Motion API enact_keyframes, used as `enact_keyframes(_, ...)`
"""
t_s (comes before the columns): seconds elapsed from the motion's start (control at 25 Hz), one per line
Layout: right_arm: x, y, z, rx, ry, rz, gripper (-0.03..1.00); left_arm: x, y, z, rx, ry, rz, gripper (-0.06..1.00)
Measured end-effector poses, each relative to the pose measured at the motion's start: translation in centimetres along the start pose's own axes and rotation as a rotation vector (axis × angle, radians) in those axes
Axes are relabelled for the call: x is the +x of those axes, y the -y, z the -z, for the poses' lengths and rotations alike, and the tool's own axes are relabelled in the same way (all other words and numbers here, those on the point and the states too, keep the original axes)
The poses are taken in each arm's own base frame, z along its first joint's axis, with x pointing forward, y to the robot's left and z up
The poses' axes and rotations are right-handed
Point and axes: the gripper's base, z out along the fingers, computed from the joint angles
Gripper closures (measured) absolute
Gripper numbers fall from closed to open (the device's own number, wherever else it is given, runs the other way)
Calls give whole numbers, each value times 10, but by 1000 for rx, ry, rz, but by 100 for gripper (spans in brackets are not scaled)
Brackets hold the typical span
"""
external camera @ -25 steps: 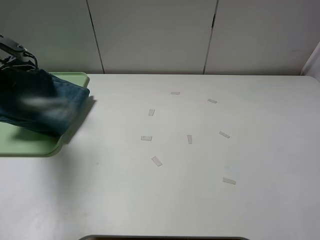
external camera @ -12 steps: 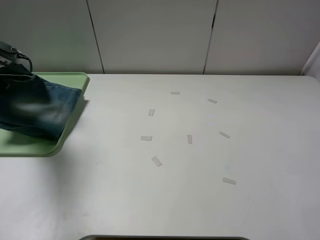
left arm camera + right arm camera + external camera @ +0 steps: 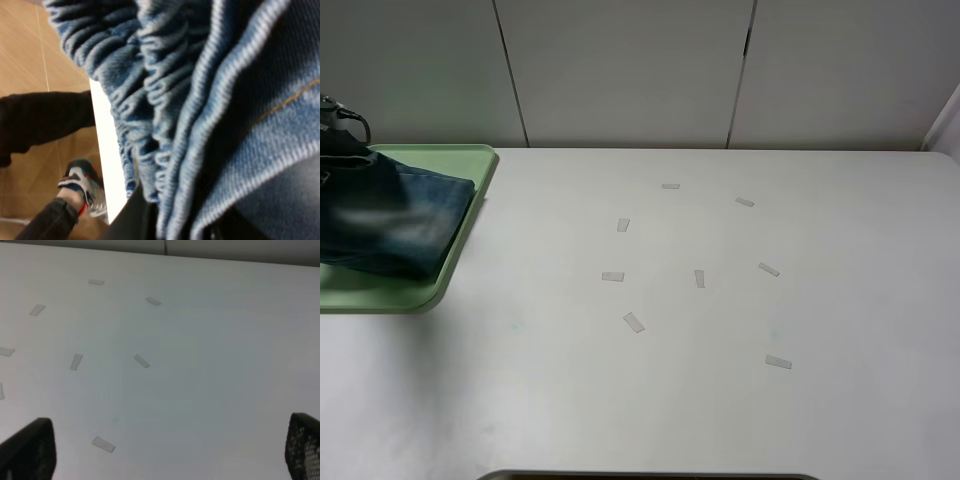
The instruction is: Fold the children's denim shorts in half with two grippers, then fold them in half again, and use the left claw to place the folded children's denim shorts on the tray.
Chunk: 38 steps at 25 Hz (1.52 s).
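Observation:
I should open my left gripper now, because the folded shorts (image 3: 392, 225) are mostly on the pale-green tray and would stay there.
The folded children's denim shorts (image 3: 392, 225) lie over the pale-green tray (image 3: 470, 160) at the table's far left, covering most of it. Only a bit of my left gripper (image 3: 334, 112) shows at the picture's left edge, above the shorts' far end. In the left wrist view the gathered elastic waistband (image 3: 150, 100) fills the frame, and the left gripper (image 3: 175, 225) is shut on the denim between its dark fingers (image 3: 132, 220). My right gripper (image 3: 165, 452) is open and empty above the bare table, its fingers (image 3: 27, 450) far apart. It is out of the exterior view.
Several small pale tape strips (image 3: 633, 321) are stuck on the white table (image 3: 720, 400) around its middle; they also show in the right wrist view (image 3: 141, 361). A person's leg and shoe (image 3: 75, 190) show past the table edge. A dark edge (image 3: 650, 476) lies at the table's front.
The left arm has carried the shorts further left and lowered them, so they now rest within the tray instead of hanging over its right rim. The right gripper's side has not changed.

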Motion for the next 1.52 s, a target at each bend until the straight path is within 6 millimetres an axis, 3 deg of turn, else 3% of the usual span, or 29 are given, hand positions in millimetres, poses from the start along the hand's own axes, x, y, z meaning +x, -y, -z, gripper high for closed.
enact_keyframes(0.32,0,0,0,0,0,0,27,-4,-1,0,-5,45,8,78)
enact_keyframes(0.36,0,0,0,0,0,0,27,-6,-1,0,-7,69,9,63)
enact_keyframes(0.4,0,0,0,0,0,0,27,-6,-1,0,-7,69,9,63)
enact_keyframes(0.52,0,0,0,0,0,0,27,-9,-2,2,-13,106,25,17)
enact_keyframes(0.64,0,0,0,0,0,0,27,-12,-5,9,-22,138,44,0)
enact_keyframes(0.92,0,0,0,0,0,0,27,-17,-12,27,-48,183,69,-4)
enact_keyframes(1.16,0,0,0,0,0,0,27,-23,-23,65,-83,279,184,-5)
enact_keyframes(1.36,0,0,0,0,0,0,27,-25,-13,69,-61,244,171,-5)
enact_keyframes(1.52,0,0,0,0,0,0,27,-31,-9,95,-65,305,164,-5)
